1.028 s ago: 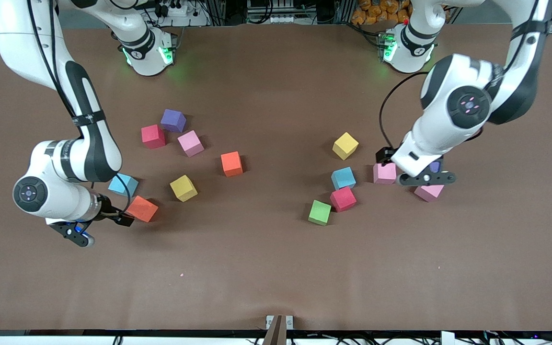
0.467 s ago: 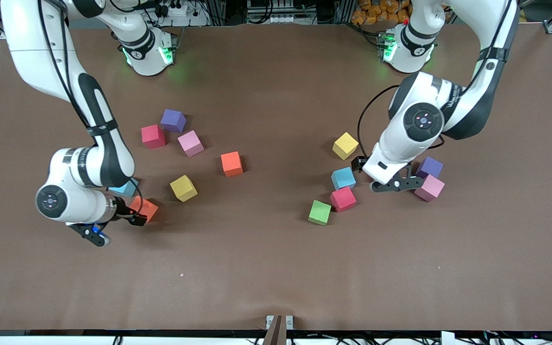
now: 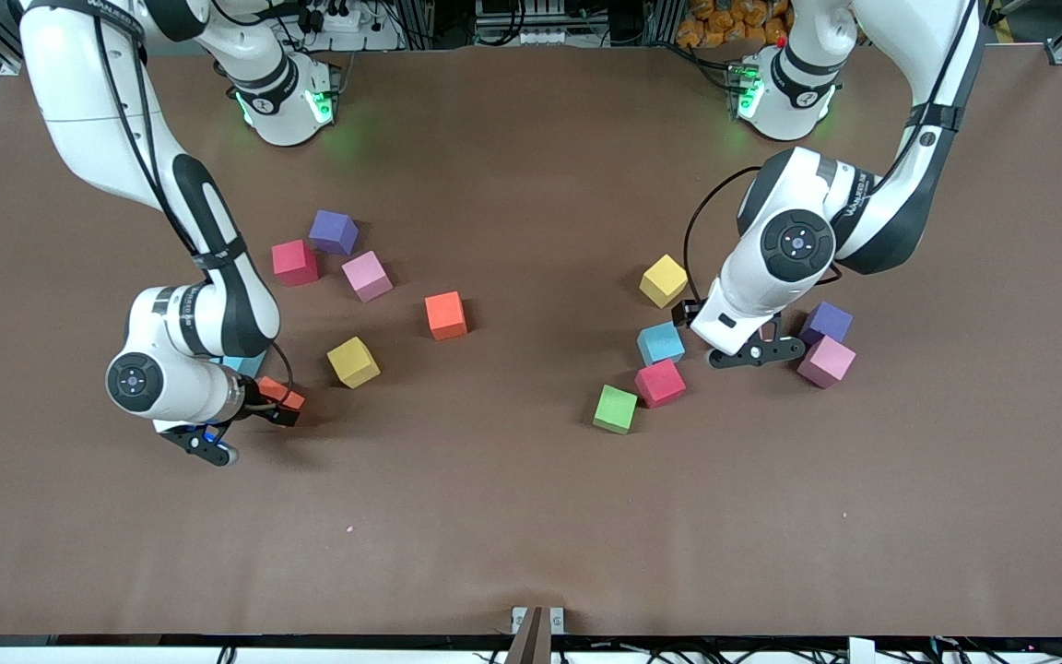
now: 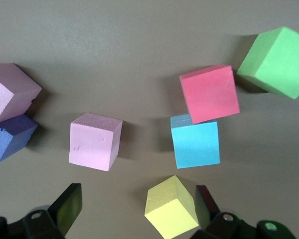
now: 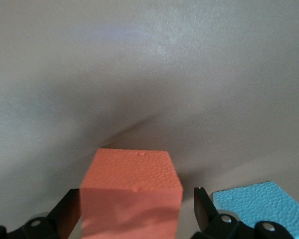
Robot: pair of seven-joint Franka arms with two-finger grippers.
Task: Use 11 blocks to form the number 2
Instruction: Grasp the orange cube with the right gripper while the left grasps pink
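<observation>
My fingers stand on either side of the orange block, one by the light blue block (image 5: pixel 264 206). It is time for my right gripper to close now. Closing now would catch the orange block.
The blocks lie loose in two scattered groups, and no number 2 shows. My right gripper (image 5: pixel 134 216) is open, low at an orange block (image 3: pixel 284 397), which shows between its fingers with a gap on each side. A light blue block (image 5: pixel 259 204) sits right beside it. My left gripper (image 4: pixel 137 209) hangs open over the table between a yellow block (image 3: pixel 664 279) and a pink block (image 4: pixel 95 141). Close by are a light blue block (image 3: pixel 661 343), a red block (image 3: pixel 660 383), a green block (image 3: pixel 615 409) and a pink block (image 3: pixel 826 361).
Toward the right arm's end lie a red block (image 3: pixel 295 263), a pink block (image 3: pixel 367 276), an orange block (image 3: pixel 445 315) and a yellow block (image 3: pixel 353 361). One purple cube (image 3: pixel 334 231) sits by the red block, another (image 3: pixel 826 322) against the pink block.
My right gripper has slid toward the table's middle, up to the orange block. My left gripper has moved off the pink and purple cubes toward the light blue and yellow blocks. Both stayed open.
</observation>
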